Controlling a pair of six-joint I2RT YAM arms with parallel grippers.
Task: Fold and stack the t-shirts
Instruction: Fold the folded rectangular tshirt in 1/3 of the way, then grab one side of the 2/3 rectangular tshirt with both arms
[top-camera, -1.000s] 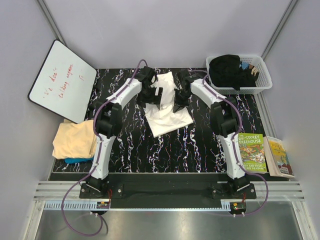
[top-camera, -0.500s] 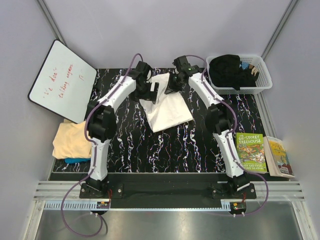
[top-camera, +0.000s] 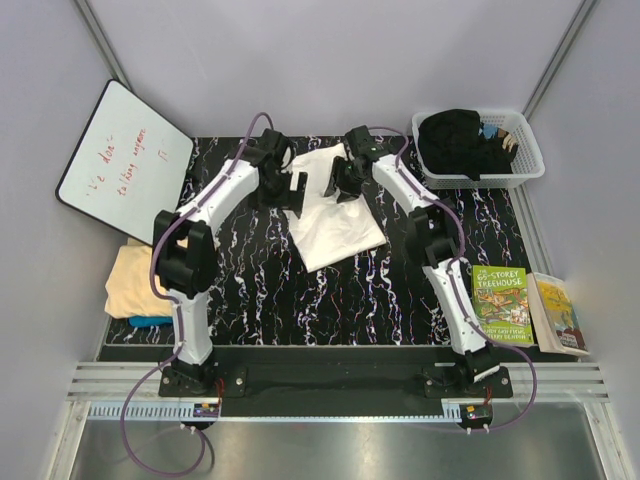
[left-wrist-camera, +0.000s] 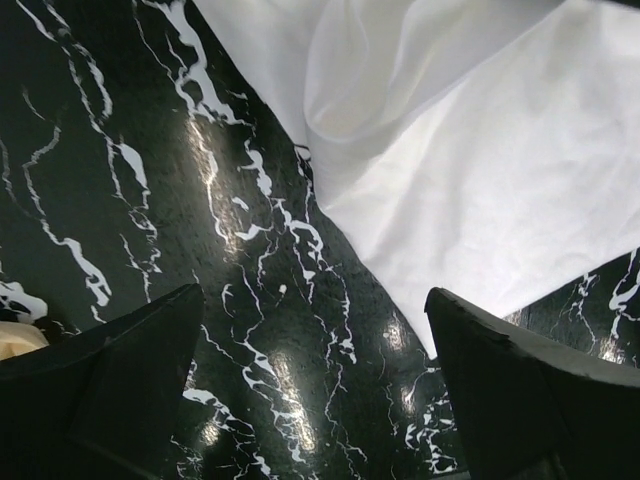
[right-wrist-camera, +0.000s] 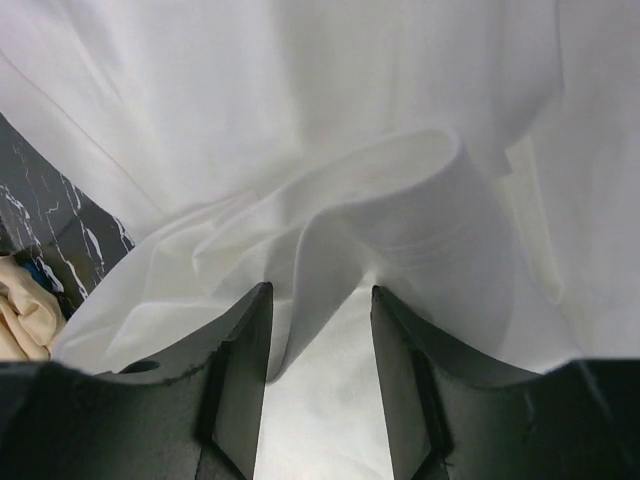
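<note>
Next, my right gripper needs to grab the white t-shirt's near right corner, to fold the t-shirt over, leaving the t-shirt's near left corner for my left gripper.
The white t-shirt (top-camera: 338, 222) lies folded at the middle of the black marbled table (top-camera: 260, 290); its print is hidden. My left gripper (top-camera: 292, 190) is open and empty at the shirt's far left edge. In the left wrist view it (left-wrist-camera: 315, 385) hangs over bare table, with the shirt (left-wrist-camera: 500, 180) at the upper right. My right gripper (top-camera: 344, 181) is over the shirt's far part. In the right wrist view its jaws (right-wrist-camera: 320, 340) stand apart, with a raised fold of the white cloth (right-wrist-camera: 400, 200) at the tips. The peach shirt (top-camera: 150, 280) lies on the teal one (top-camera: 155, 321) at the left edge.
A whiteboard (top-camera: 125, 160) leans at the far left. A white basket (top-camera: 530, 150) with dark clothes stands at the far right. Two books (top-camera: 503, 305) lie at the table's right edge.
Both grippers moved a little to the left at the shirt's far part. The left one now sits just off the shirt's left edge. The shirt has a raised fold at the right gripper.
</note>
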